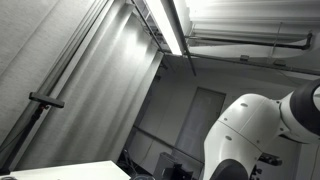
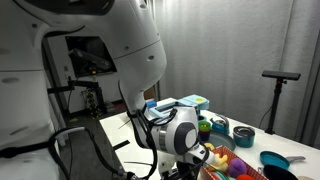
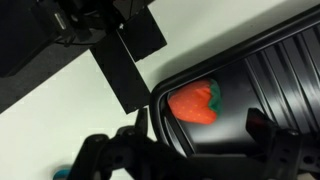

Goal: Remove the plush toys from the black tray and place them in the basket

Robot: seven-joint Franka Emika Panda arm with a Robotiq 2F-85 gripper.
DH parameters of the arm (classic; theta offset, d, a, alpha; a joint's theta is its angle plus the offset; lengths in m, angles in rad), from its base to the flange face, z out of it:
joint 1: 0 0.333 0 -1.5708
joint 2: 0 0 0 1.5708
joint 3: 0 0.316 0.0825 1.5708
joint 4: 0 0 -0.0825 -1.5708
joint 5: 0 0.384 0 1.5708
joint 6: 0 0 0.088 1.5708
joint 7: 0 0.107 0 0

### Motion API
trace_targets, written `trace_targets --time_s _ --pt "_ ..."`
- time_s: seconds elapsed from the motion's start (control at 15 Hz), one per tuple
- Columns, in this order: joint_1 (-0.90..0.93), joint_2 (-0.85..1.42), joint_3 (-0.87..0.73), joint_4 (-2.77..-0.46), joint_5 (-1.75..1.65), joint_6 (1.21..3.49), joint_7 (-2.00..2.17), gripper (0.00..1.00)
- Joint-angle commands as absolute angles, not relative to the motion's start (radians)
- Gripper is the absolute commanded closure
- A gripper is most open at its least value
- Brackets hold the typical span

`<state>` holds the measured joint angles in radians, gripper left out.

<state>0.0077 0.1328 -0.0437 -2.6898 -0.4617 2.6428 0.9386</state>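
My fingers are still above the tray (image 3: pixel 270 80), so closing now would miss the red strawberry plush toy below. My gripper moves down, then closes on the toy.
In the wrist view a red strawberry plush toy (image 3: pixel 195 102) with a green top lies at the near-left corner of the black tray (image 3: pixel 270 80). My gripper (image 3: pixel 200 135) is open and hovers just above the tray, its two dark fingers on either side below the strawberry, not touching it. In an exterior view the gripper (image 2: pixel 193 152) hangs low beside a heap of colourful plush toys (image 2: pixel 228 160) at the table's front. The red-and-white checked basket holds plush toys at the table's front. The ceiling-facing exterior view shows the arm (image 1: pixel 260 130).
A teal frying pan, a teal pot (image 2: pixel 275 160), a green item (image 2: pixel 220 126) and a blue box (image 2: pixel 190 102) stand on the white table. A black stand (image 2: pixel 280 75) rises at the back. Black flat shapes (image 3: pixel 130 50) lie beside the tray.
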Motion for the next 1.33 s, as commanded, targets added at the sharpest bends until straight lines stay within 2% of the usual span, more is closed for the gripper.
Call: trace_targets --time_s 0.0,0.2,0.27,0.33,0.53,1.0,1.13,1.2,1.27 --pt "0.020 0.202 -0.065 -2.658 -0.425 2.694 0.896 0.00" --pt "0.029 0.244 -0.078 -2.640 -0.419 2.709 0.892 0.00" --pt "0.032 0.255 -0.082 -2.633 -0.418 2.711 0.890 0.03" --pt "0.035 0.266 -0.088 -2.627 -0.417 2.713 0.888 0.21" --pt "0.042 0.290 -0.106 -2.606 -0.414 2.710 0.881 0.40" --pt "0.068 0.288 -0.132 -2.571 -0.403 2.685 0.881 0.92" --pt "0.078 0.250 -0.130 -2.574 -0.401 2.670 0.876 1.00" --pt "0.084 0.226 -0.127 -2.576 -0.401 2.662 0.875 0.97" --pt "0.089 0.200 -0.120 -2.579 -0.397 2.652 0.872 0.98"
